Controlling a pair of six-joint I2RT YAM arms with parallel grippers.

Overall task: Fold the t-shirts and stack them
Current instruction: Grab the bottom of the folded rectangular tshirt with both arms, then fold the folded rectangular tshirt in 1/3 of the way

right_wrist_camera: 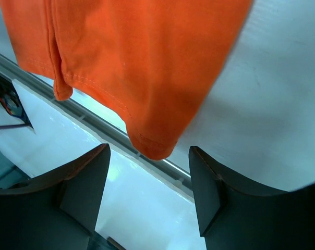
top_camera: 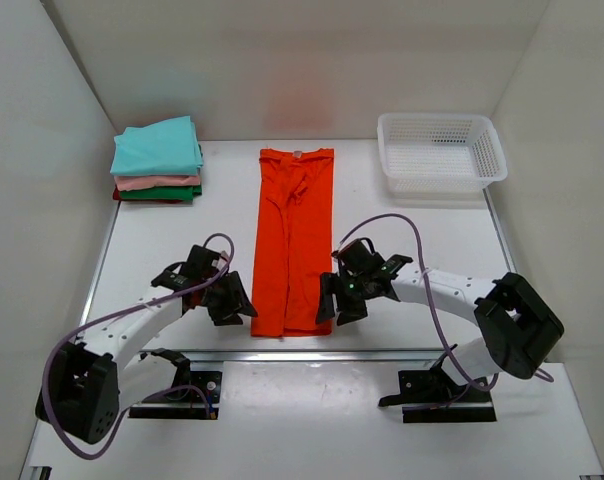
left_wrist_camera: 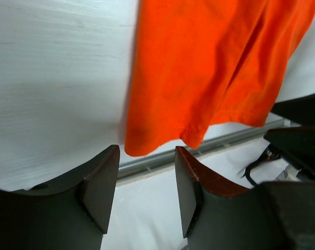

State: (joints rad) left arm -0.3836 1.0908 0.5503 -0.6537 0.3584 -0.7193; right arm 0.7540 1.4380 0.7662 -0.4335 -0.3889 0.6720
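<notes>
Next, my right gripper grips the orange-red t-shirt's near hem corner (top_camera: 325, 329) (right_wrist_camera: 156, 147), matching my left gripper's corner, to fold the hem toward the collar.
An orange-red t-shirt (top_camera: 294, 240) lies flat in the middle of the table, folded into a long narrow strip with the collar at the far end. My left gripper (top_camera: 238, 301) stands open just off the strip's near left corner (left_wrist_camera: 142, 141). My right gripper (top_camera: 331, 298) stands open off the near right corner (right_wrist_camera: 155, 148). In each wrist view the hem corner lies just beyond the fingertips (left_wrist_camera: 104, 179) (right_wrist_camera: 208, 185), with nothing between them. A stack of folded t-shirts (top_camera: 158, 160) sits at the back left, teal on top, then pink, green and dark red.
A white mesh basket (top_camera: 440, 152) stands at the back right. A metal rail (top_camera: 302, 352) runs along the table's near edge just below the shirt's hem. White walls close in the left, right and back sides.
</notes>
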